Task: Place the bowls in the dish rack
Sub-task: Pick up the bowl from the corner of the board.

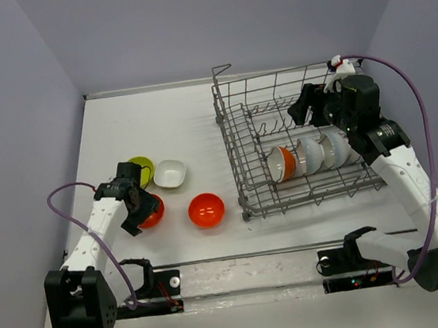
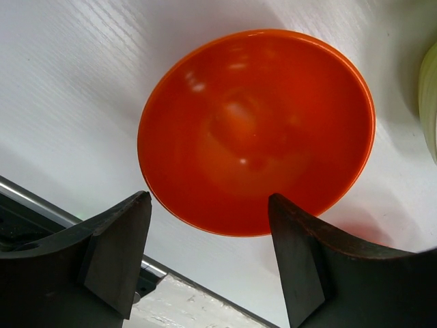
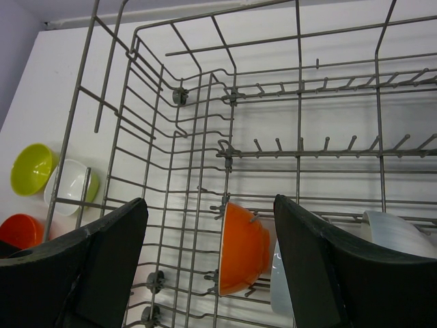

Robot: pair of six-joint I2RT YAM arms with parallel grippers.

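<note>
The orange-red bowl's near rim is between the left gripper's fingers, with one finger inside the bowl, so the left gripper should close on the bowl's rim. Closing now would hold it.
An orange-red bowl (image 2: 256, 130) sits upright on the table, its near rim level with the tips of my open left gripper (image 2: 208, 205), which touches nothing. From above, that gripper (image 1: 140, 214) partly covers this bowl (image 1: 154, 212). A second orange-red bowl (image 1: 206, 209), a squarish white bowl (image 1: 170, 174) and a yellow-green bowl (image 1: 141, 170) stand nearby. The dish rack (image 1: 238, 154) holds an orange bowl (image 3: 242, 249) and white bowls (image 1: 322, 153) on edge. My right gripper (image 1: 308, 109) hangs open and empty over the rack.
The rack's tines and upper wires (image 3: 298, 102) lie right beneath my right gripper (image 3: 208, 205). A metal rail (image 1: 254, 254) runs along the near edge between the arm bases. Purple walls close in the table on three sides.
</note>
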